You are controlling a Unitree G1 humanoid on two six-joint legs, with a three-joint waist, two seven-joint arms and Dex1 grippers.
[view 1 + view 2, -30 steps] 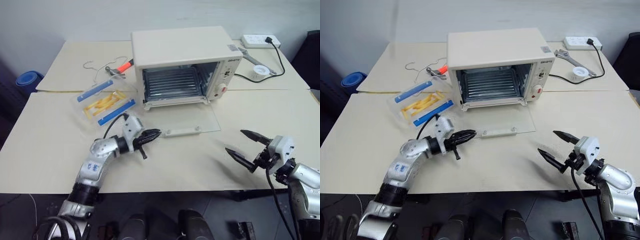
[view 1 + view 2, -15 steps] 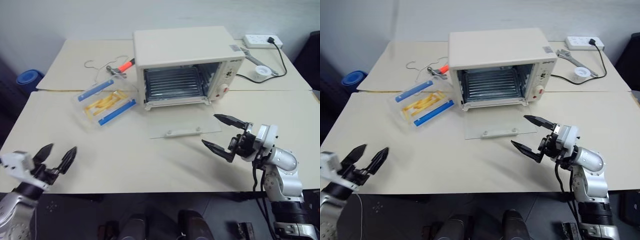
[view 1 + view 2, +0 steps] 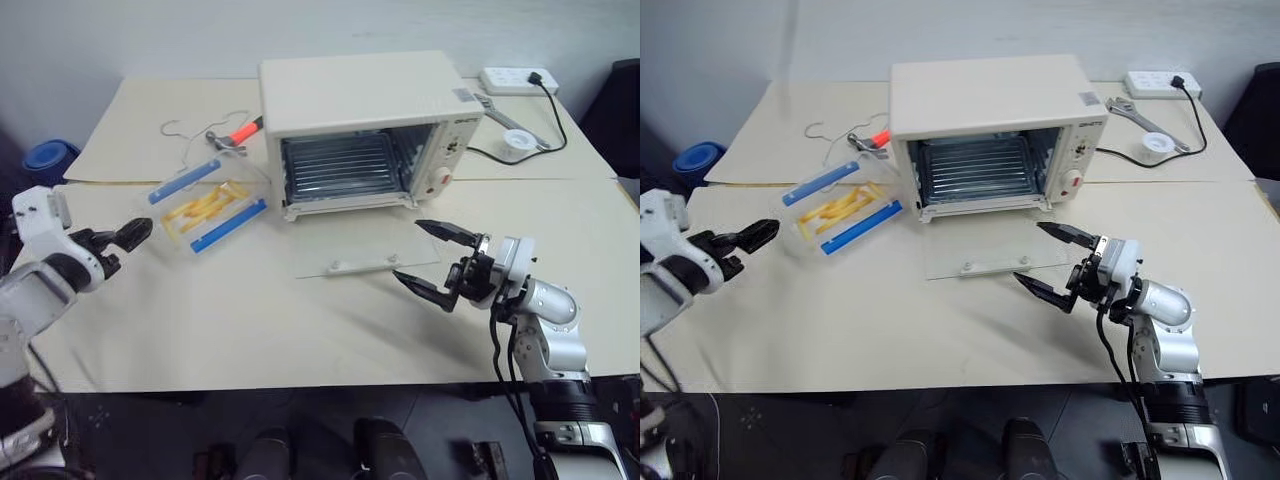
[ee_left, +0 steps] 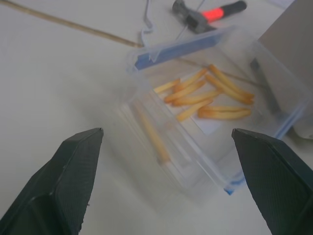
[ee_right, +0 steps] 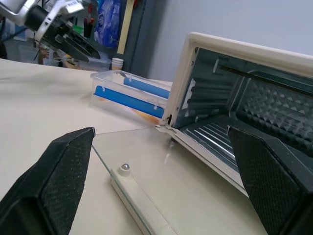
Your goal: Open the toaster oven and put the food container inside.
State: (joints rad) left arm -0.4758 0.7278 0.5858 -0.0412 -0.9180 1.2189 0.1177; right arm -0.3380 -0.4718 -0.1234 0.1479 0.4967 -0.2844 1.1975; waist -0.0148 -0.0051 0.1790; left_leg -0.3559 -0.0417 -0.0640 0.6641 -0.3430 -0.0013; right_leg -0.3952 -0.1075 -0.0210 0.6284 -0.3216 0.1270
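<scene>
I should move my left gripper toward the food container before I close on it, because bare tabletop shows between its fingers and the food container's near side (image 3: 170,235).
The cream-white toaster oven (image 3: 365,100) stands at the back middle of the table. Its glass door (image 3: 365,243) lies folded down flat, and the wire rack (image 3: 340,165) shows inside. The food container (image 3: 205,203), a clear box with blue clips and yellow strips, rests left of the oven. My left gripper (image 3: 125,245) hovers open just left of the container, pointing at it, with nothing between its fingers (image 4: 73,171). Off the door's right corner, my right gripper (image 3: 407,248) is open and empty, pointing left across the door.
A red-handled hammer (image 3: 240,133) and a wire hanger (image 3: 190,130) lie behind the container. A power strip (image 3: 518,80), wrench (image 3: 497,108), tape roll (image 3: 517,140) and black cable (image 3: 545,130) sit at the back right. Bare tabletop (image 3: 260,310) spreads in front of the door.
My left gripper left the door handle, swung far left and opened. It now faces the container. My right gripper moved left to the door's corner. The door stayed open.
</scene>
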